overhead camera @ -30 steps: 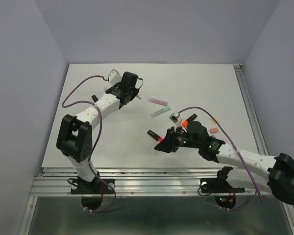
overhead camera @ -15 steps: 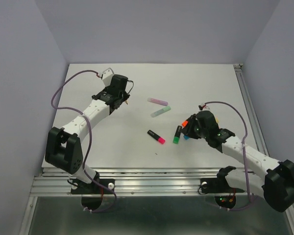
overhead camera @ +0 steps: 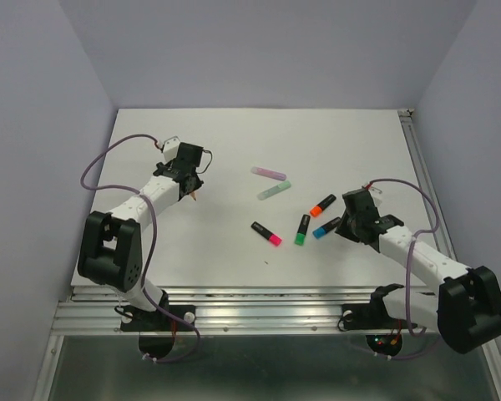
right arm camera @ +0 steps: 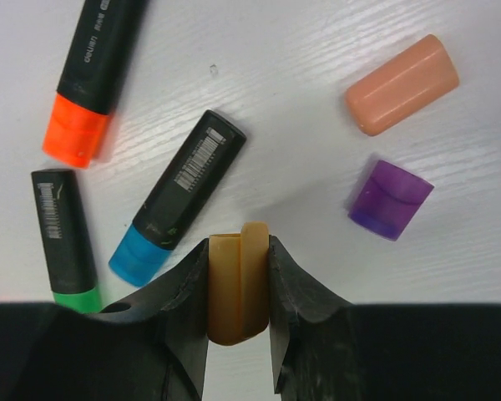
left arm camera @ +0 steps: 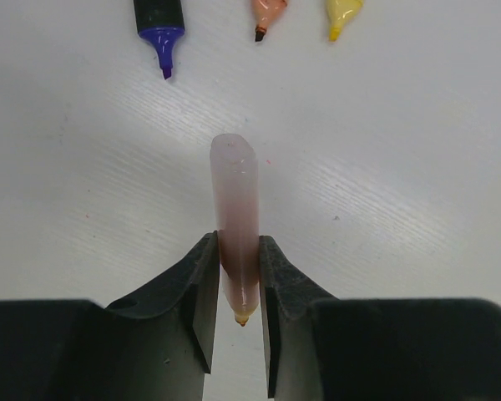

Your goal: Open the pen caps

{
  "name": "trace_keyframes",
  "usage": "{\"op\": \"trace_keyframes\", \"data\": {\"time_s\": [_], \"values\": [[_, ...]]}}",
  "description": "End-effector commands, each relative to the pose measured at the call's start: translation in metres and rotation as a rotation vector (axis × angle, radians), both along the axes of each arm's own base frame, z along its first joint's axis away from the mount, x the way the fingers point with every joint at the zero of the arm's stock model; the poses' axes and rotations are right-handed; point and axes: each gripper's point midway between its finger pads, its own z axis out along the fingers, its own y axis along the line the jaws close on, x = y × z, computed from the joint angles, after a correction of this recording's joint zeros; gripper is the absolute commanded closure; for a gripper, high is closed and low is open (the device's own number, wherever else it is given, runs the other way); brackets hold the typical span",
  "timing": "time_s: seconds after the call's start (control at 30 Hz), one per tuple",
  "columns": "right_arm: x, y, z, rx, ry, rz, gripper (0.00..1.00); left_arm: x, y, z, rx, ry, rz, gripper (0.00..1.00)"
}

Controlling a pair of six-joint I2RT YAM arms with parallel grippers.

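Observation:
My left gripper should stay closed on the pale peach pen for now, and needs to lower about 5 cm and move about 3 cm outward before letting go. The pen is hanging above the table, so it would fall onto the table if I opened now.
My left gripper (left arm camera: pixel 238 284) is shut on a pale peach uncapped pen (left arm camera: pixel 235 200), its orange tip toward the camera; in the top view this gripper (overhead camera: pixel 192 188) is over the table's left part. My right gripper (right arm camera: pixel 238 292) is shut on a yellow-orange cap (right arm camera: pixel 238 284) just above the table; in the top view it (overhead camera: pixel 345 225) is at the right. A peach cap (right arm camera: pixel 402 84) and a purple cap (right arm camera: pixel 390 199) lie loose beyond it. Capped black pens lie nearby: orange-ended (right arm camera: pixel 96 71), blue-ended (right arm camera: pixel 177 200) and green-ended (right arm camera: pixel 64 242).
Three uncapped pens lie ahead of the left gripper: black with a purple tip (left arm camera: pixel 160 25), orange (left arm camera: pixel 268 12), yellow (left arm camera: pixel 342 12). Mid-table lie a pink-purple pastel pen (overhead camera: pixel 268 172), a mint pen (overhead camera: pixel 274 191) and a black pen with a pink end (overhead camera: pixel 266 233).
The right gripper has moved from the table's centre to the right, uncovering the black pens. The left gripper has swung left and toward the near edge with its pen.

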Motion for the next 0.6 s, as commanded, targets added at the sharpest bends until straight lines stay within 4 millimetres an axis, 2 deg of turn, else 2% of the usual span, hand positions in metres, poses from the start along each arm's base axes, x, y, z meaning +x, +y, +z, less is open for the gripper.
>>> {"op": "trace_keyframes", "data": {"time_s": [0.0, 0.27, 0.47, 0.5, 0.57], "values": [[0.011, -0.014, 0.011, -0.059, -0.031, -0.056, 0.85, 0.007, 0.003, -0.010, 0.027, 0.027, -0.016, 1.00], [0.006, -0.019, -0.007, -0.062, 0.009, -0.079, 0.82, 0.025, 0.017, -0.026, 0.049, 0.059, 0.020, 1.00], [0.002, -0.023, -0.012, -0.076, 0.034, -0.081, 0.79, 0.033, 0.016, -0.030, 0.034, 0.061, 0.011, 0.98], [0.004, -0.022, -0.012, -0.070, 0.027, -0.081, 0.75, 0.033, 0.017, -0.031, 0.035, 0.065, 0.010, 0.97], [0.003, -0.023, -0.014, -0.069, 0.030, -0.086, 0.74, 0.035, 0.015, -0.034, 0.026, 0.070, 0.004, 0.96]]}}
